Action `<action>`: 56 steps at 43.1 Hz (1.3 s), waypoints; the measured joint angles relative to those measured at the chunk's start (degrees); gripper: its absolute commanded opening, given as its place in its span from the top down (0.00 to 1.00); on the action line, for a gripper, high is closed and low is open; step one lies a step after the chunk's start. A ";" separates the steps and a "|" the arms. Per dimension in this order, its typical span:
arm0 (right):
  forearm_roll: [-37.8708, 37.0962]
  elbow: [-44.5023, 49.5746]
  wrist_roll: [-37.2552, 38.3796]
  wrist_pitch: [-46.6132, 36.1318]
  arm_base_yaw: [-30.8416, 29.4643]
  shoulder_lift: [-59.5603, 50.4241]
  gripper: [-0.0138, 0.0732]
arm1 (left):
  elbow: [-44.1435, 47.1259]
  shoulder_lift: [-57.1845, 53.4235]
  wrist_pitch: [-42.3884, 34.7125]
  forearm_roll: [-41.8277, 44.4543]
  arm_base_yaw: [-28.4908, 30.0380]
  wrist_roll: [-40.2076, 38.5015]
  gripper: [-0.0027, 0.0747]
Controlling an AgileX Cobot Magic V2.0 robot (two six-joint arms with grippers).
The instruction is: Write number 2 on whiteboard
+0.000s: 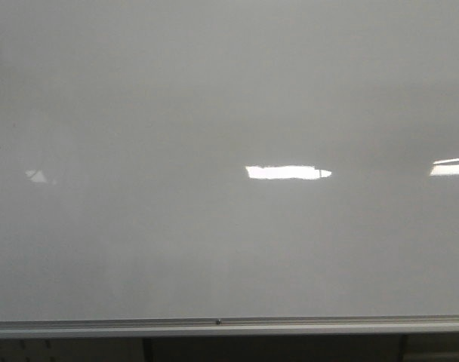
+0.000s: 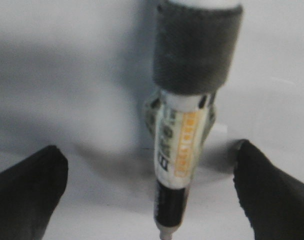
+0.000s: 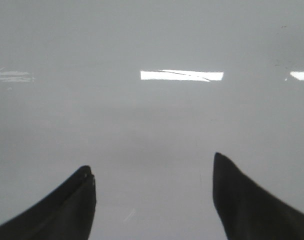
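Note:
My left gripper's fingers are beside the marker's label (image 2: pixel 178 141), low over the whiteboard (image 2: pixel 102 190), and closing now would catch the marker, so it is time to close.
The whiteboard (image 1: pixel 229 90) is glossy pale grey and fills the front view; no number 2 or other black stroke shows on it in any view. Neither gripper shows in the front view. In the left wrist view my left gripper (image 2: pixel 151 150) has its dark fingers (image 2: pixel 27 190) wide apart. A marker (image 2: pixel 179 145) with a white and orange label, a black front section and a grey foam wrap (image 2: pixel 197 47) lies flat between them, touching neither fingertip. Its tip points to the bottom of the left wrist view. My right gripper (image 3: pixel 152 164) is open and empty over the board (image 3: pixel 152 125).
A silver aluminium rail (image 1: pixel 229 326) runs along the board's near edge, with a dark gap below it. Bright white light reflections (image 1: pixel 286 172) lie on the board, one also at the right edge (image 1: pixel 450 166) and in the right wrist view (image 3: pixel 182 75).

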 measured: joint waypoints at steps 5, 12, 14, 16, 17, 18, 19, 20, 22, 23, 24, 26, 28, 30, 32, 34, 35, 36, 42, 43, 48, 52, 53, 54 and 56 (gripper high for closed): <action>0.00 0.00 0.00 0.00 0.00 0.00 0.24 | -0.93 0.65 0.90 -1.20 0.00 0.14 0.41; 0.00 0.00 0.00 0.00 0.00 0.00 0.24 | -0.96 0.90 1.27 -1.82 -0.11 0.14 0.74; 0.00 0.00 0.00 0.00 0.00 0.00 0.24 | -0.96 0.90 1.39 -1.82 -0.11 0.14 0.83; 0.00 0.00 0.00 0.00 0.00 0.00 0.24 | -0.96 0.90 1.38 -1.82 -0.11 0.14 0.91; 0.00 0.00 0.00 0.00 0.00 0.00 0.24 | -0.96 0.90 1.38 -1.82 -0.11 0.14 0.96; 0.00 0.00 0.00 0.00 0.00 0.00 0.24 | -0.96 1.00 1.38 -1.82 -0.11 0.14 0.99; 0.00 0.00 0.00 0.00 0.00 0.00 0.24 | -0.96 0.97 1.38 -1.82 -0.11 0.14 0.99; 0.00 0.00 0.00 0.00 0.00 0.00 0.24 | -0.96 0.97 1.38 -1.82 -0.11 0.27 0.99; 0.00 0.00 0.00 0.00 0.00 0.00 0.24 | -0.96 0.97 1.38 -1.82 -0.11 0.62 0.99; 0.00 0.00 0.00 0.00 0.00 0.00 0.24 | -0.96 0.97 1.38 -1.82 -0.11 0.93 0.99; 0.00 0.00 0.00 0.00 0.00 0.00 0.24 | -0.96 0.97 1.45 -1.71 -0.11 1.32 0.99; 0.00 0.00 0.00 0.00 0.00 0.00 0.24 | -0.96 0.87 1.61 -1.60 -0.25 1.88 0.99; 0.00 0.00 0.00 0.00 0.00 0.00 0.24 | -0.96 0.60 1.91 -1.50 -0.77 3.59 0.99; 0.00 0.00 0.00 0.00 0.00 0.00 0.24 | -0.96 0.35 2.65 -1.47 -1.18 6.10 0.99; 0.00 0.00 0.00 0.00 0.00 0.00 0.24 | -0.96 -0.02 3.98 -1.70 -2.18 9.57 0.99; 0.00 0.00 0.00 0.00 0.00 0.00 0.24 | -0.96 -0.73 7.46 -3.00 -3.74 13.51 0.99; 0.00 0.00 0.00 0.00 0.00 0.00 0.24 | -0.96 -0.96 9.37 -3.81 -4.65 15.50 0.99; 0.00 0.00 0.00 0.00 0.00 0.00 0.24 | -0.96 -1.47 11.43 -4.73 -5.93 18.10 0.99; 0.00 0.00 0.00 0.00 0.00 0.00 0.24 | -0.96 -2.76 24.29 -11.31 -12.84 28.92 0.99; 0.00 0.00 0.00 0.00 0.00 0.00 0.24 | -0.96 -2.76 26.11 -11.77 -14.01 30.35 0.99; 0.00 0.00 0.00 -0.11 0.00 0.00 0.24 | -0.96 -2.76 34.08 -13.53 -20.19 35.89 0.99; 0.00 0.00 0.00 -0.11 0.00 0.00 0.24 | -0.96 -2.76 38.44 -13.85 -24.82 38.05 0.99; 0.00 0.00 0.00 -0.11 0.00 0.00 0.24 | -0.96 -2.76 39.01 -13.85 -25.76 38.47 0.99; 0.00 0.00 0.00 -0.11 0.00 0.00 0.24 | -0.96 -2.76 39.42 -13.85 -26.67 38.75 0.99; 0.00 0.00 0.00 -0.11 0.00 0.00 0.24 | -0.96 -2.76 39.96 -13.85 -28.39 39.27 0.99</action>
